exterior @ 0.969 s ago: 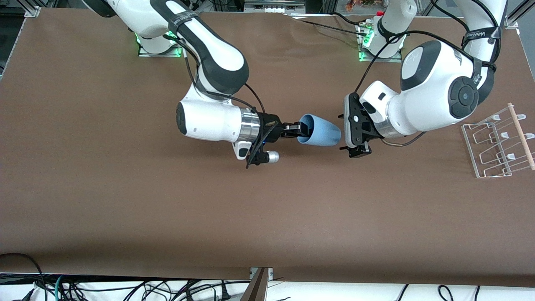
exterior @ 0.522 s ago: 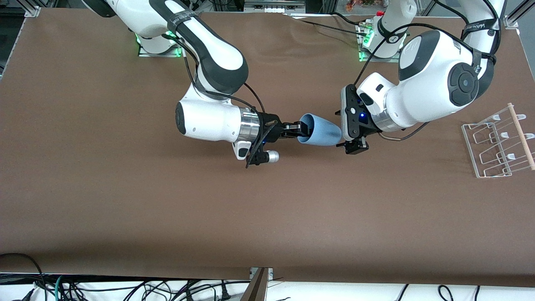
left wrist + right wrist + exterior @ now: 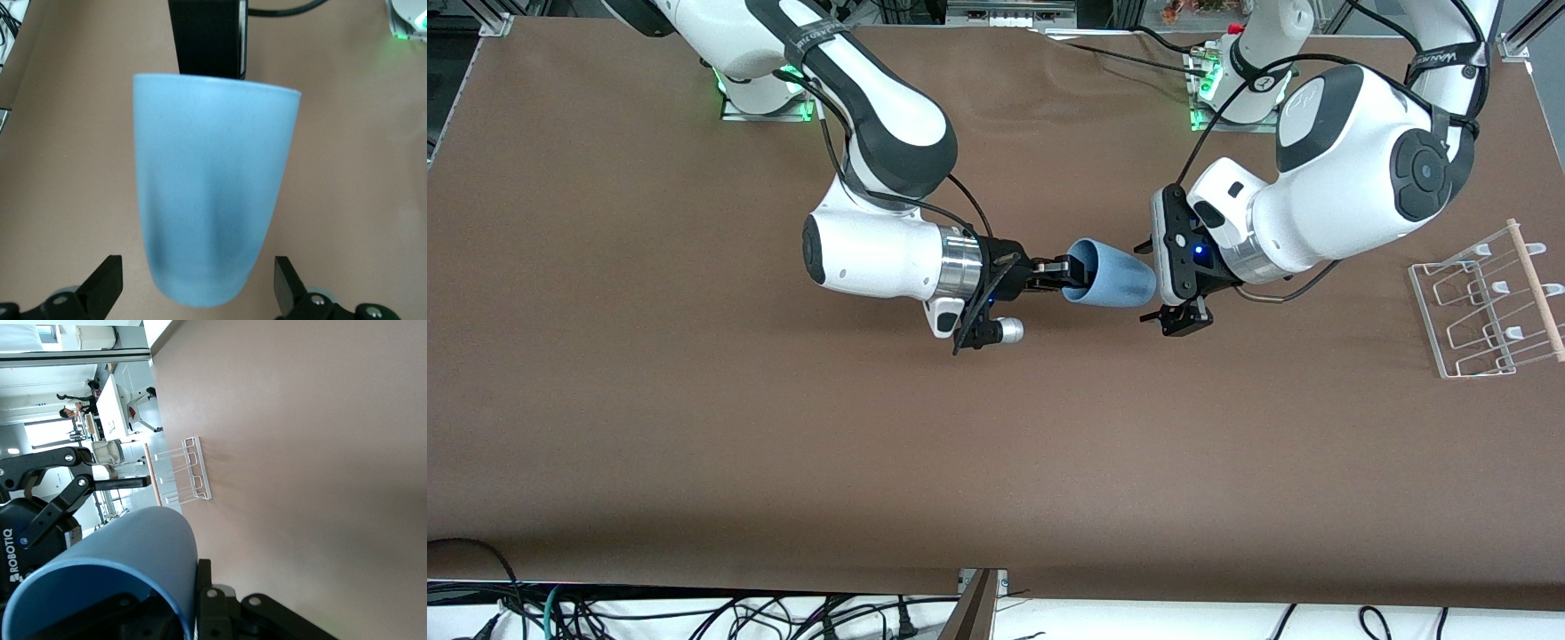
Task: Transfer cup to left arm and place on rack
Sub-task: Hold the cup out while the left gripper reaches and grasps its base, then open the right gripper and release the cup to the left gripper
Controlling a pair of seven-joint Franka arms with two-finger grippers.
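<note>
The closed base is the part my left gripper will grab next, to place the light-blue cup point(image 3: 1110, 276) on the rack point(image 3: 1489, 302).
The light-blue cup point(image 3: 1110, 276) lies on its side in the air over the middle of the table. My right gripper point(image 3: 1069, 272) is shut on its rim, one finger inside and one outside; the right wrist view shows the cup point(image 3: 113, 567) and a finger point(image 3: 208, 587) against its wall. My left gripper point(image 3: 1163, 283) is open at the cup's base. In the left wrist view the cup point(image 3: 213, 193) fills the middle and its base sits between my two spread fingertips point(image 3: 107, 283), apart from both. The rack point(image 3: 1489, 302) stands empty toward the left arm's end of the table.
The brown table point(image 3: 783, 444) carries only the rack. The arm bases with green lights point(image 3: 765, 98) stand along the table's edge farthest from the front camera. Cables point(image 3: 694, 613) hang below the nearest edge. The rack also shows in the right wrist view point(image 3: 183, 473).
My left gripper has moved in toward the cup's base and now flanks it with open fingers. The right gripper and the cup have barely shifted.
</note>
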